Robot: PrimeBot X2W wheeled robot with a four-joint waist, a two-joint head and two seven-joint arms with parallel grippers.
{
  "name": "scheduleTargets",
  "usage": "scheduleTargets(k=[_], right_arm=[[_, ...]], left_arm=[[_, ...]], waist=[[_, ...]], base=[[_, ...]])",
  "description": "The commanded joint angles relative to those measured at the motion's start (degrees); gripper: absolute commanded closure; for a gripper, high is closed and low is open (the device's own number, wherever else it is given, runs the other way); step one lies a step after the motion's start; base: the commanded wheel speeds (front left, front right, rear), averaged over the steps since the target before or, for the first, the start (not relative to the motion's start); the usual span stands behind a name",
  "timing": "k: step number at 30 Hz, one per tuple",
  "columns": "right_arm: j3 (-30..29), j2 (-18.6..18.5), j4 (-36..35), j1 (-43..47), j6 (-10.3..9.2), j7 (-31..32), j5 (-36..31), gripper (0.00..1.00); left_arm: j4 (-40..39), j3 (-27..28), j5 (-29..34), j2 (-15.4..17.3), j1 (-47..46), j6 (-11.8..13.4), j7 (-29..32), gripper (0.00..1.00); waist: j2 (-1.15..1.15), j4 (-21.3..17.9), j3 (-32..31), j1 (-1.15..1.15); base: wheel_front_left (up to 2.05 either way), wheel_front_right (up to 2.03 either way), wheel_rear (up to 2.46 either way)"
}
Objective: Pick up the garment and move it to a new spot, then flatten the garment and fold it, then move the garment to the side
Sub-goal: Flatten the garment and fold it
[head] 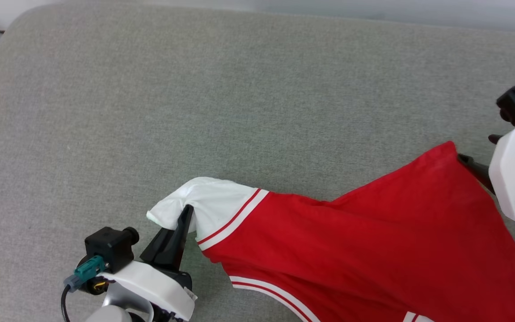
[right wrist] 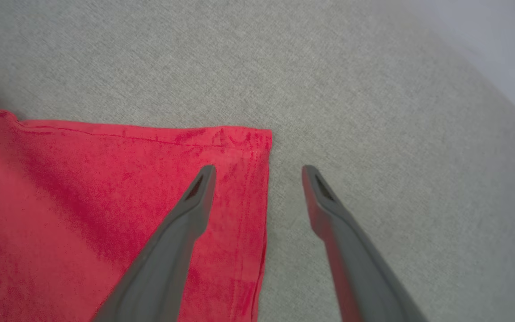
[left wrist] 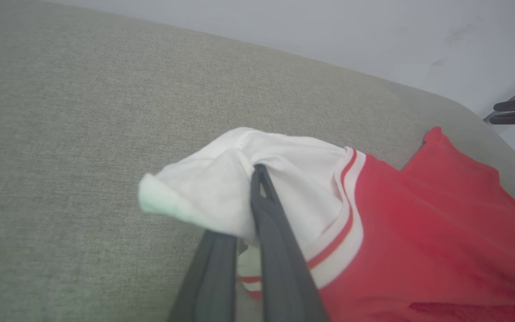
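Observation:
I should next grip the garment with my right gripper by its hem corner, where the cloth ends in a free edge, because the red body still lies askew and creased and needs to be lifted and spread out.
The garment, red with a white striped-trim sleeve, lies stretched across the grey padded surface. My left gripper is shut on the bunched white sleeve and lifts it a little. In the left wrist view the garment drapes away from that gripper, which pinches the sleeve. My right gripper stands open at the far red corner. In the right wrist view its fingers straddle the hem corner of the garment, which lies flat below the right gripper, unheld.
The padded surface stretches bare to the back and left, with a rounded corner at the top left. A pale wall or floor lies beyond its far edge. The right gripper shows past the surface's edge in the left wrist view.

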Motion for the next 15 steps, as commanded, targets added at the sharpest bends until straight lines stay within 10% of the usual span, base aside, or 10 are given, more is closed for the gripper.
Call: scheduleTargets(k=[1,15], right_arm=[[1.65,-0.56,1.41,-1.72,-0.07,0.96,0.33,0.0],[21.1,1.04,22.4,-9.84,-0.09,-2.1,0.42,0.0]], left_arm=[[0.25,-0.06,0.41,-0.28,-0.89,-0.17,-0.37,1.0],[2.13,-1.32,1.56,-2.91,-4.51,-1.68,-1.35,1.0]], waist=[[0.0,1.15,1.25,-0.01],[0.0,3.85,6.6,-0.01]], base=[[0.0,0.0,0.0],[0.0,0.0,0.0]])
